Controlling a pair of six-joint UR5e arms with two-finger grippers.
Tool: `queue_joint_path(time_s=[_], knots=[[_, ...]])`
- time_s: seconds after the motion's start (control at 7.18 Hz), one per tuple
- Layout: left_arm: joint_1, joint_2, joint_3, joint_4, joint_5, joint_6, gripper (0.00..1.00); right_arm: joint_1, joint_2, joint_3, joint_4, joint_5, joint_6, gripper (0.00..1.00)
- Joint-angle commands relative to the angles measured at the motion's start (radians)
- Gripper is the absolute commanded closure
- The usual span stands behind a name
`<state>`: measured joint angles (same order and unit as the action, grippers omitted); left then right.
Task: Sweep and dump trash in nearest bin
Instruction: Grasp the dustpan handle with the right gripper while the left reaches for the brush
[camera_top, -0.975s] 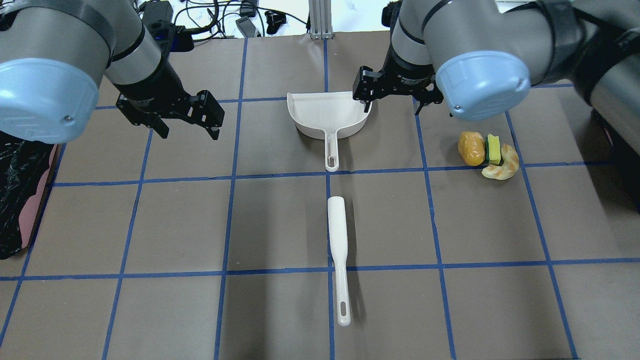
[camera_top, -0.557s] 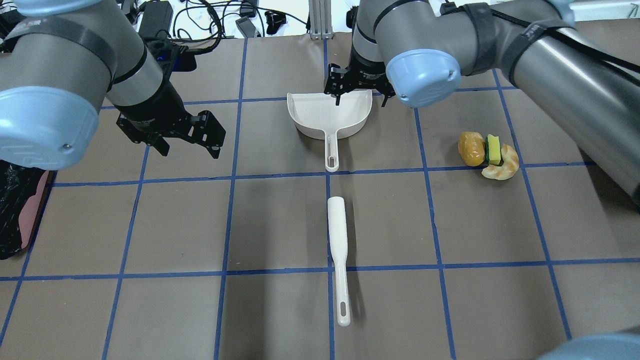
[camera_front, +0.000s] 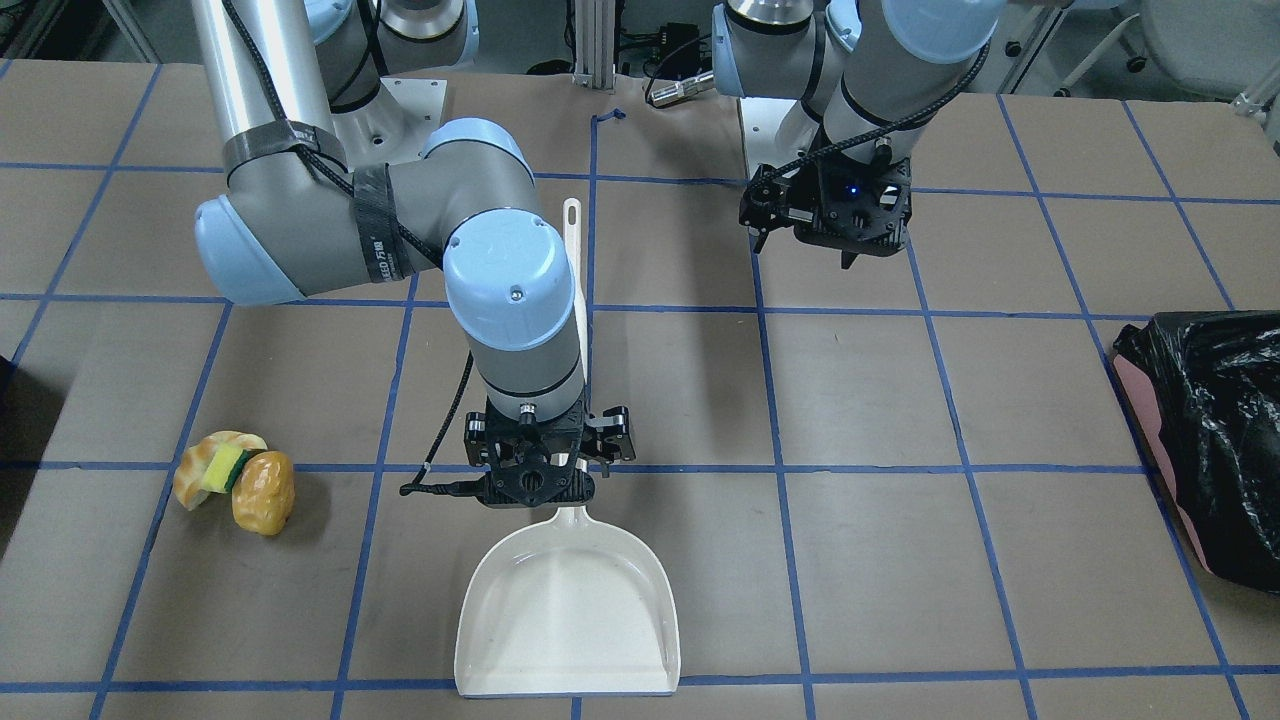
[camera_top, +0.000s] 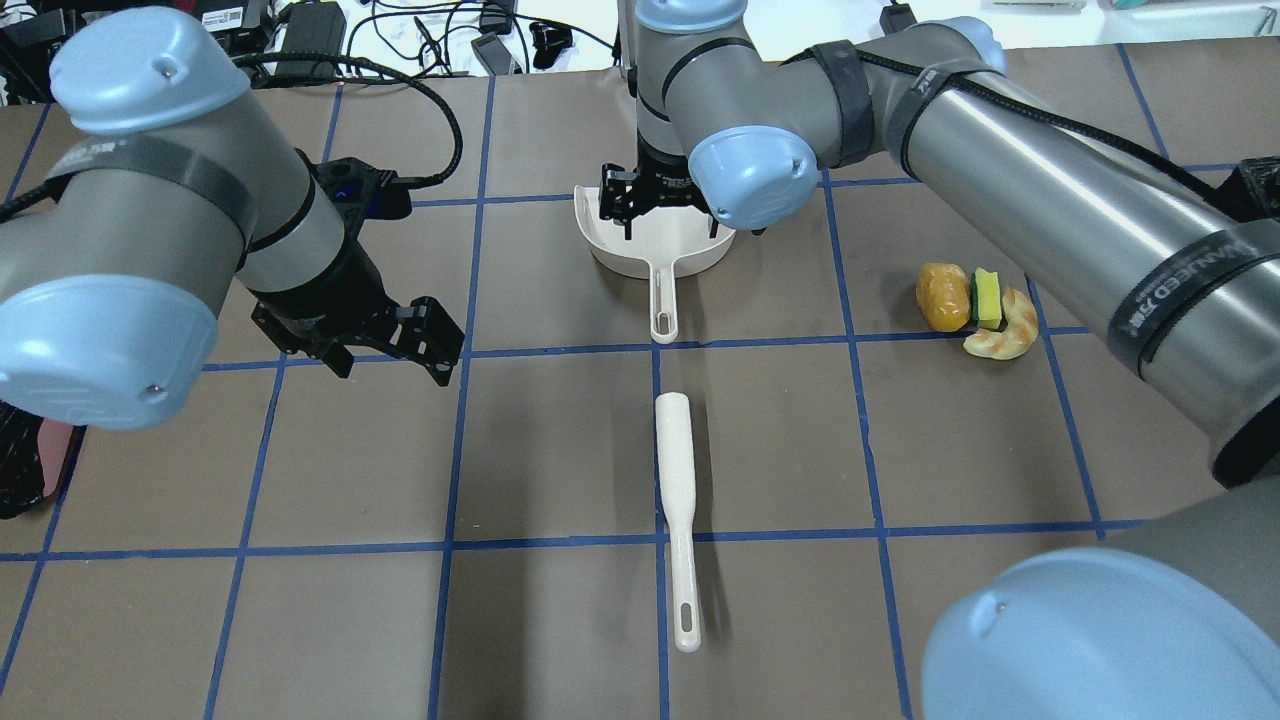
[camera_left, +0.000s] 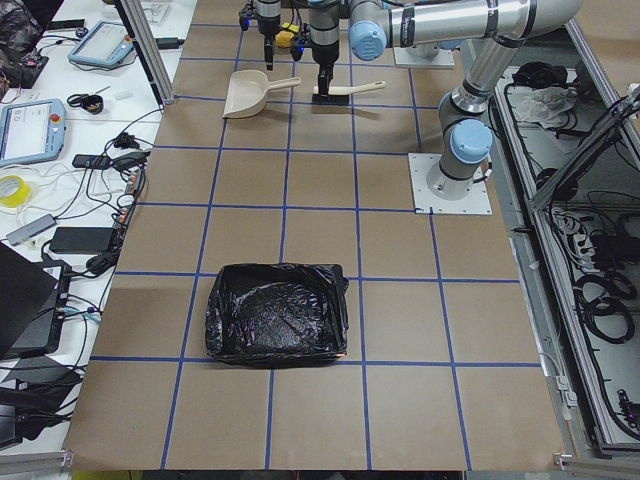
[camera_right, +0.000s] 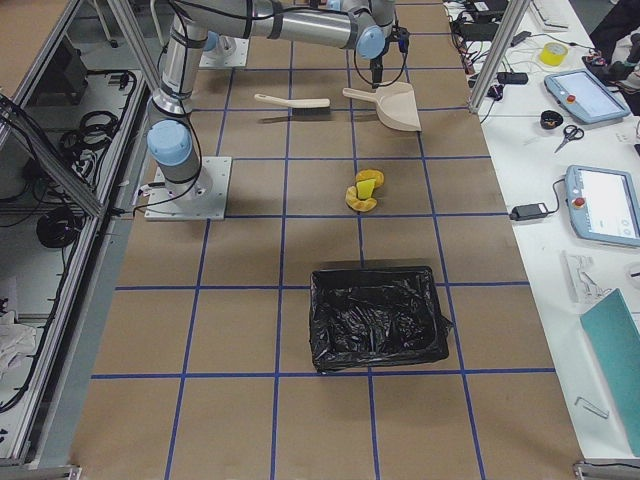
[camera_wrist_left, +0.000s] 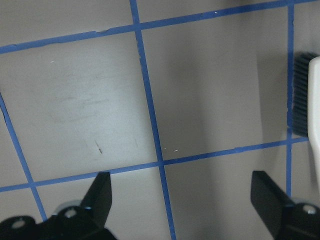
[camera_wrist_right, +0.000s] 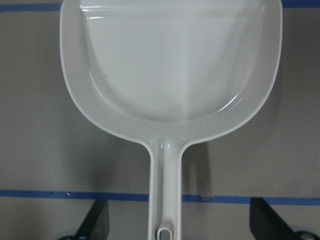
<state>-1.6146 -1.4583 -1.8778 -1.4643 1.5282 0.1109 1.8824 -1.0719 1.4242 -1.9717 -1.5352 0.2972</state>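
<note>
My right gripper grabs its handle next, to scoop up the trash and empty the white dustpan.
The trash lies in one clump on the table's right side: a golden bread roll, a yellow-and-green sponge and a tan croissant, seen too as a clump. My right gripper hovers open over the white dustpan. In the right wrist view its fingers stand wide apart on either side of the dustpan's handle. The white brush lies nearer the robot. My left gripper hangs open to the left of the brush, holding nothing.
A bin lined with a black bag stands at the table's left end, seen too as the bin. A second black-lined bin stands at the right end, beyond the trash. Cables and devices lie past the far table edge.
My right arm has swung left, from the dustpan's right rim to over its pan and handle. My left gripper has come nearer the robot and a little toward the centre.
</note>
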Motion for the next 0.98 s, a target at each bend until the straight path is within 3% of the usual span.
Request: queue_joint_path(time_s=[0.0,0.28,0.7,0.84], knots=[[-0.088,0.018,-0.038,0.001,0.001,-0.036,0.0,0.003,0.016,0.07,-0.039,-0.02,0.002,0.04],[-0.183,0.013,-0.066,0.053,0.0,-0.155,0.0,0.052,0.05,0.073,-0.091,-0.019,0.011,0.04],[-0.31,-0.014,-0.222,0.313,-0.053,-0.325,0.0,0.05,0.053,0.084,-0.082,-0.022,-0.009,0.09],[-0.352,-0.019,-0.228,0.315,-0.049,-0.368,0.0,0.049,0.052,0.093,-0.085,-0.02,-0.007,0.12]])
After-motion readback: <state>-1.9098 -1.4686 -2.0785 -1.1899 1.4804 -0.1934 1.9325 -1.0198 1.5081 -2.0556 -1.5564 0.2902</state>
